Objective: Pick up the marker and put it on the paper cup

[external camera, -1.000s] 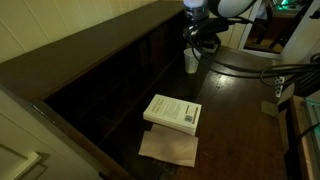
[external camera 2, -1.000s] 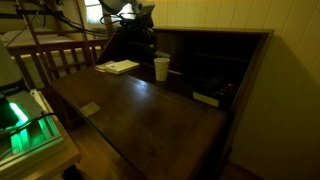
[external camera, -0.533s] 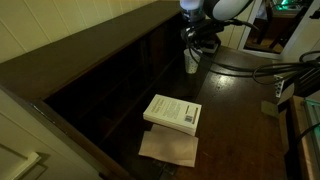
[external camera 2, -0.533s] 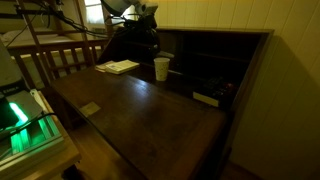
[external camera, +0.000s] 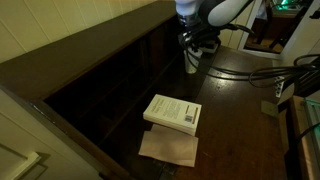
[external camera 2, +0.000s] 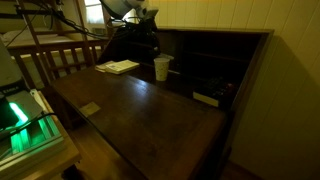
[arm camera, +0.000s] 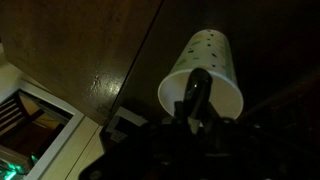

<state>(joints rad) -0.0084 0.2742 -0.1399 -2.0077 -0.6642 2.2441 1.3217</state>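
The dark end of the marker is over the paper cup's open top (arm camera: pixel 225 98) and my fingers are low at the cup's rim, so my gripper will let go of the marker.
The white paper cup (arm camera: pixel 214 62) stands on the dark wooden desk, seen from above in the wrist view. My gripper (arm camera: pixel 192 128) is shut on the dark marker (arm camera: pixel 197 92), whose tip reaches over the cup's open rim. In both exterior views the cup (external camera: pixel 190 63) (external camera 2: pixel 162 68) stands next to the hutch, and the gripper (external camera: pixel 194 46) (external camera 2: pixel 150 47) hangs just above it. The marker is too small and dark to make out in those views.
A white book (external camera: pixel 172 112) lies beside a brown sheet (external camera: pixel 168 148) further along the desk; it also shows in an exterior view (external camera 2: pixel 120 67). The hutch with open shelves (external camera 2: pixel 215 60) rises right behind the cup. Cables (external camera: pixel 285 75) lie near the desk edge.
The arm has shifted slightly sideways above the cup, still holding the marker. The cup and book have not moved.
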